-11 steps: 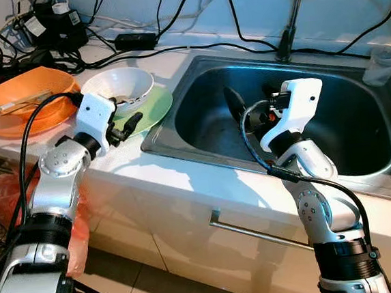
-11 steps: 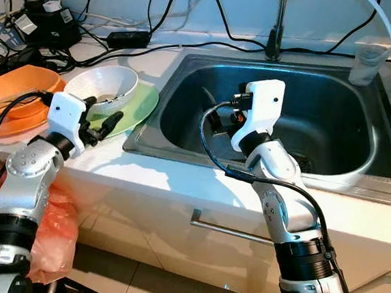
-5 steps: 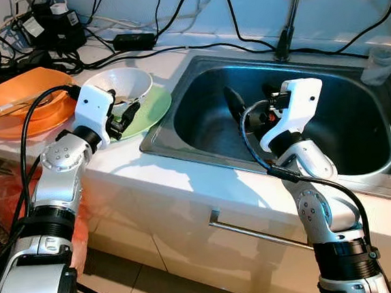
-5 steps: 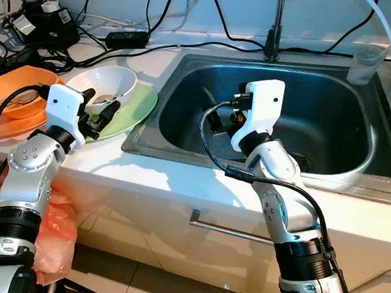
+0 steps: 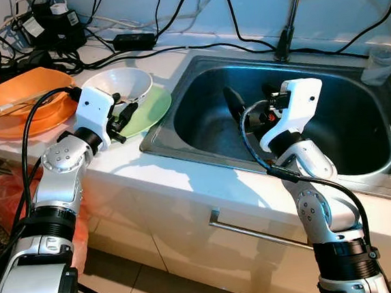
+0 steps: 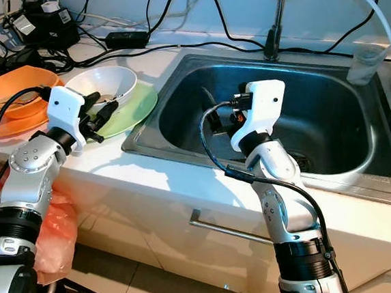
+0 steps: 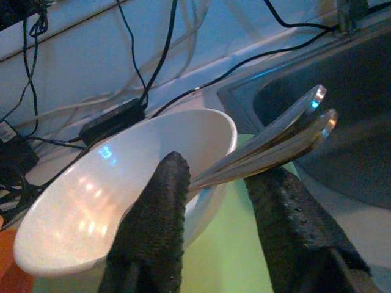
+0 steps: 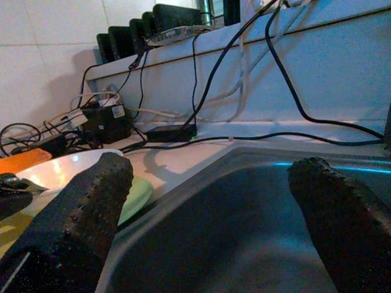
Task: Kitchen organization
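Observation:
The left gripper should next grab the metal spoon by the handle jutting over the bowl's rim (image 7: 241, 159), because the bowl's side (image 7: 217, 198) surrounds the spoon's lower part.
A white bowl (image 5: 123, 83) stands on a green plate (image 5: 150, 108) on the counter left of the sink (image 5: 358, 125). Two metal utensil handles (image 7: 275, 137) stick out over the bowl's rim. My left gripper (image 5: 120, 112) is at the near rim of the bowl, still open around those handles, with one finger on each side of them. My right gripper (image 5: 250, 104) hangs over the left part of the sink basin, open wide, with nothing between its fingers (image 8: 73, 207).
Stacked orange dishes (image 5: 26, 93) lie left of the bowl. Black cables and power adapters (image 5: 48, 26) crowd the back of the counter. A faucet (image 5: 293, 14) with a hose stands behind the sink, and a clear plastic cup (image 5: 382, 63) at its right rim. An orange bag (image 5: 1, 191) hangs below the counter.
My left gripper has moved forward from the counter's edge to the bowl's rim, so its fingers now straddle the utensil handles. The right arm has not moved.

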Available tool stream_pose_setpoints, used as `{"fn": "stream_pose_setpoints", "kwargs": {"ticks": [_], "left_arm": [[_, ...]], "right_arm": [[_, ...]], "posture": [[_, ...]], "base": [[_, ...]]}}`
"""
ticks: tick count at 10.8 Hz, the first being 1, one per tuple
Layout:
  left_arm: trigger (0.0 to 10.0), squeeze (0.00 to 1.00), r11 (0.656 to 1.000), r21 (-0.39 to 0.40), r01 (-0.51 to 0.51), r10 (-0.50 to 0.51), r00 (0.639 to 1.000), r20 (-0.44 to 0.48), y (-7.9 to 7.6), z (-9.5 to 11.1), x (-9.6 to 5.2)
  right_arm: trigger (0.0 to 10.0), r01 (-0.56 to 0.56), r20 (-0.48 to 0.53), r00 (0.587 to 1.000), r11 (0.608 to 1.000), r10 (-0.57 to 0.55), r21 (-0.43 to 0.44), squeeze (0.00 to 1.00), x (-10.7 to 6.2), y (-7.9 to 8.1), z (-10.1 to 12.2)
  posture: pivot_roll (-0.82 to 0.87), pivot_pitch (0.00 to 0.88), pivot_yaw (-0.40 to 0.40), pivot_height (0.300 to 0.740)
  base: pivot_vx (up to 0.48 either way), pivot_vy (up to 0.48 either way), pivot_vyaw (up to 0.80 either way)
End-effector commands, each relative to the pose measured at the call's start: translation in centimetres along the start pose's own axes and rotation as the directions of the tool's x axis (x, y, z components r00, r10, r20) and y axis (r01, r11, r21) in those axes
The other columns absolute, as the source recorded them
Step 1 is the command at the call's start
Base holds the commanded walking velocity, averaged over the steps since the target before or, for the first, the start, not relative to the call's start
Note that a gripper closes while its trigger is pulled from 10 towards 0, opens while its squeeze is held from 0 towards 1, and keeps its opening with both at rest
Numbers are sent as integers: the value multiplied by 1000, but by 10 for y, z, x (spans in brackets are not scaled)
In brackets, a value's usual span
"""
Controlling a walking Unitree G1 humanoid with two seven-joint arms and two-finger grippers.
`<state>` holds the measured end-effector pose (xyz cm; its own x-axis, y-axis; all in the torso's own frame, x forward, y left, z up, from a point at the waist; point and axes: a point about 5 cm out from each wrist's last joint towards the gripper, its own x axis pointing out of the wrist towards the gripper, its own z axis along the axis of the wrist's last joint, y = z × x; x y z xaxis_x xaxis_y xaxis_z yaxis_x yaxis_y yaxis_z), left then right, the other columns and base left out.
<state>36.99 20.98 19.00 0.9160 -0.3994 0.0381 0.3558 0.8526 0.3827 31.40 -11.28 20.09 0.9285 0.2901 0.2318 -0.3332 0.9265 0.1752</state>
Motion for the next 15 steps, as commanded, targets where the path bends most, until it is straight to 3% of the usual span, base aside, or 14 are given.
{"fn": "stream_pose_setpoints", "kwargs": {"ticks": [1, 9, 15], "left_arm": [[0, 0, 1000, -3, -4, 4, 1000, 21, 4, 6, 3], [0, 0, 1000, -6, -8, 8, 999, 43, 4, 7, 3], [0, 0, 987, 21, -160, 154, 973, 171, 28, 38, 1]], "right_arm": [[10000, 6, 5, 1000, 1000, -6, -1, 0, -1, 0, 1], [10000, 11, 0, 1000, 1000, -11, -2, 0, -2, -1, 0], [10000, 6, -1, 1000, 1000, -6, -3, 0, 1, -1, -1]], "posture": [[3, 0, 60, 740], [1, 0, 61, 740], [5, 0, 55, 740]], "base": [[0, 0, 0], [0, 0, 0], [0, 0, 0]]}}
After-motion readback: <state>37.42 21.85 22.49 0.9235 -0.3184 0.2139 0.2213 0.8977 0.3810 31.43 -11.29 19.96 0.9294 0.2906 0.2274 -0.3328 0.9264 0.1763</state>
